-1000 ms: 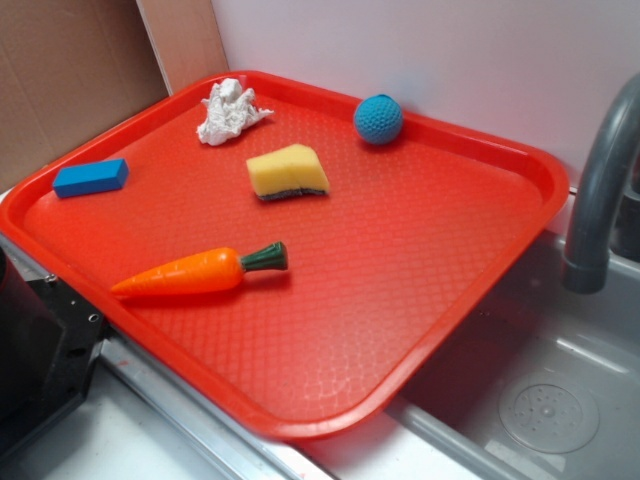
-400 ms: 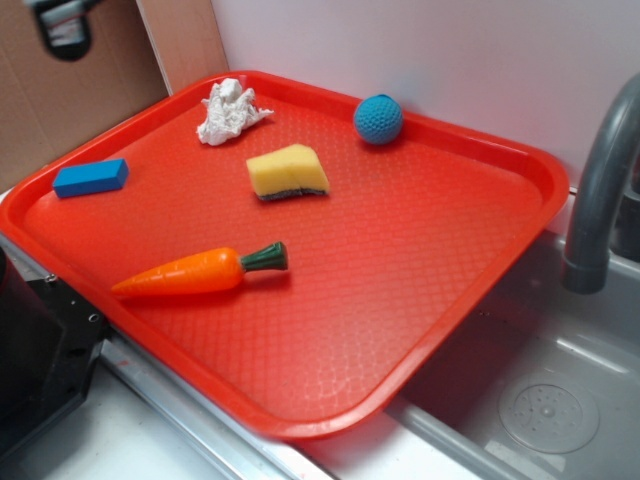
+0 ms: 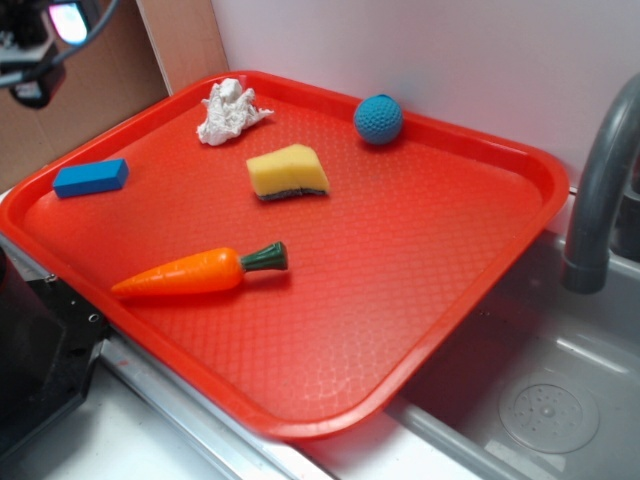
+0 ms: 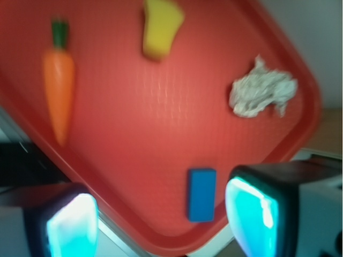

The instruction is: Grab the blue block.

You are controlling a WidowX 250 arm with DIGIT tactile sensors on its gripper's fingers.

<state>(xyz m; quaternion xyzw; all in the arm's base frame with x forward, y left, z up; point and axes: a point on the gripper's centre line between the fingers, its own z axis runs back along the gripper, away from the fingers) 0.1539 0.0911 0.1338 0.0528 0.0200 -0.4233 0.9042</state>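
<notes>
The gripper grabs the blue block point(image 3: 90, 177) by its long sides next, as it is narrow across but too long end to end for my open fingers.
The blue block point(image 3: 90, 177) lies flat near the left corner of the red tray point(image 3: 420, 240). In the wrist view the blue block point(image 4: 202, 194) lies between my fingers, closer to the right one, well below them. My gripper point(image 4: 161, 225) is open and empty, high above the tray's left corner; in the exterior view only a part of it point(image 3: 40, 45) shows at the top left edge. The glowing cyan pads point(image 4: 252, 217) are wide apart.
On the tray lie an orange carrot point(image 3: 195, 270), a yellow sponge point(image 3: 288, 172), a crumpled white paper point(image 3: 228, 110) and a dimpled teal ball point(image 3: 378, 118). A grey faucet point(image 3: 600, 190) and sink point(image 3: 540, 400) are at the right. A cardboard wall point(image 3: 80, 110) stands behind the tray.
My gripper has come into the exterior view at the top left and moved down and left. Nothing on the tray has moved.
</notes>
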